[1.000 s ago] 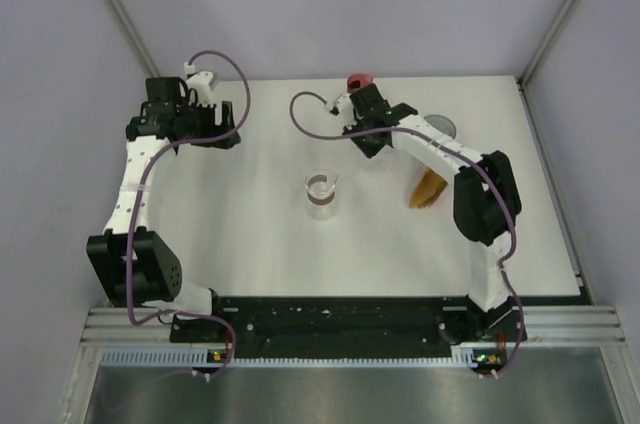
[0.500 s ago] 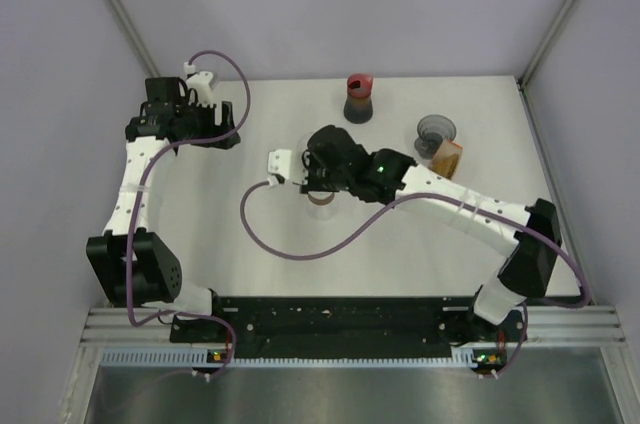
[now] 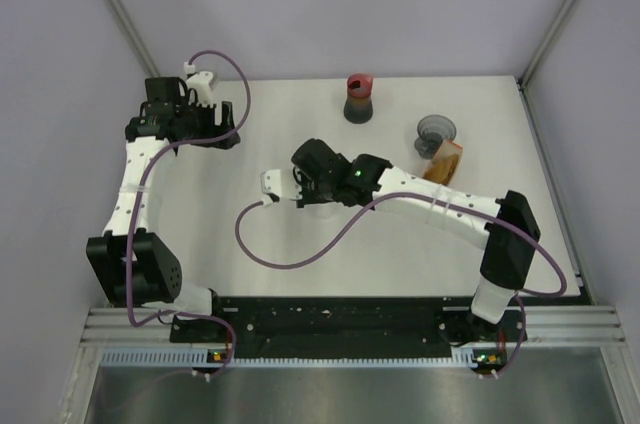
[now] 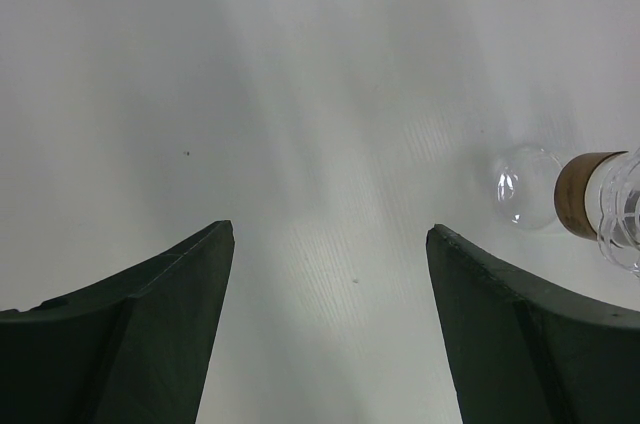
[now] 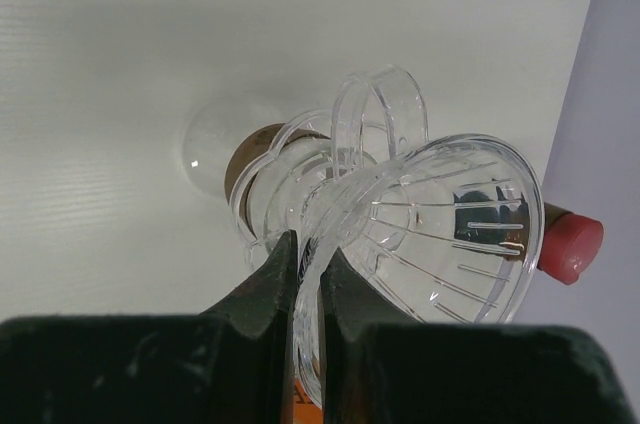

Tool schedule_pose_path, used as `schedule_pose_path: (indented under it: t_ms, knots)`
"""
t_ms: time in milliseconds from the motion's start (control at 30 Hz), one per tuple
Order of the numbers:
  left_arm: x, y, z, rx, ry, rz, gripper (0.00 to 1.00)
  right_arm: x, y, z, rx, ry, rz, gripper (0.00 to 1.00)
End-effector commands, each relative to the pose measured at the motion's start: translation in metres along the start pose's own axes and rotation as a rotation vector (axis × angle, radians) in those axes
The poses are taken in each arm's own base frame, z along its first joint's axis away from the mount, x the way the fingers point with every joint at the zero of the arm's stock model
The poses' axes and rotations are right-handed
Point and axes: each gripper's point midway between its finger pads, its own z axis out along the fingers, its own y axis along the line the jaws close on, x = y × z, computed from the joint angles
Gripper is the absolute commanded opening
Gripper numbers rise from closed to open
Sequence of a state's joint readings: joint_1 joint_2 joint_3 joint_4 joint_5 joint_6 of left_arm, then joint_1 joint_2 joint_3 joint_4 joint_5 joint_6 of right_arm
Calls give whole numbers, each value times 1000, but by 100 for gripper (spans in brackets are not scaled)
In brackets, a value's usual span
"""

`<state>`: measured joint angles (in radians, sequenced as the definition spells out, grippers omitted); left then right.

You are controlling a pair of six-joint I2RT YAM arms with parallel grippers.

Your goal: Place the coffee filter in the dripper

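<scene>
I need to release the dripper with my right gripper now. The dripper's base is over the carafe's opening, above the carafe's brown collar, so the dripper would rest on the carafe [image 4: 582, 194].
My right gripper [image 5: 308, 274] is shut on the rim of the clear ribbed dripper [image 5: 450, 234]. It holds the dripper tilted at the mouth of a glass carafe with a brown collar [image 5: 248, 166]. In the top view the right gripper [image 3: 318, 192] is at the table's middle and hides both. A brown coffee filter pack [image 3: 446, 159] leans at the back right, away from both grippers. My left gripper [image 3: 228, 132] is open and empty at the back left. In its wrist view [image 4: 330, 244] the carafe [image 4: 582, 194] shows at the right edge.
A red-lidded dark canister [image 3: 358, 97] stands at the back centre and also shows in the right wrist view [image 5: 570, 246]. A dark grey cup [image 3: 434, 129] stands behind the filter pack. A purple cable [image 3: 300, 254] loops over the table in front of the right arm.
My right arm swung from the red-lidded canister at the back to the carafe in the middle, then shifted slightly left over it. The left arm has not moved.
</scene>
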<state>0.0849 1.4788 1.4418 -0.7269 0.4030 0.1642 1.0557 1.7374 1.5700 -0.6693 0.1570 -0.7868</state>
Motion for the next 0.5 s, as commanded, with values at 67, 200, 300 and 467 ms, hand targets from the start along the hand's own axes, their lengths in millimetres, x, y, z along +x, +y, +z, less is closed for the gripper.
schedule_pose_path:
  t_ms: [67,200,300,467]
  knots:
    - [-9,-4,-13,-2,-42,37,84,-4,-9,-4,15,12,-2,0]
    - [-9,-4,-13,-3,-42,37,84,-5,-10,-4,20,8,32,31]
    - [-9,-4,-13,-2,-41,38,84,-11,-13,-8,25,-8,53,50]
    - [-9,-6,-13,5,-41,36,84,-27,-31,-26,70,-62,103,64]
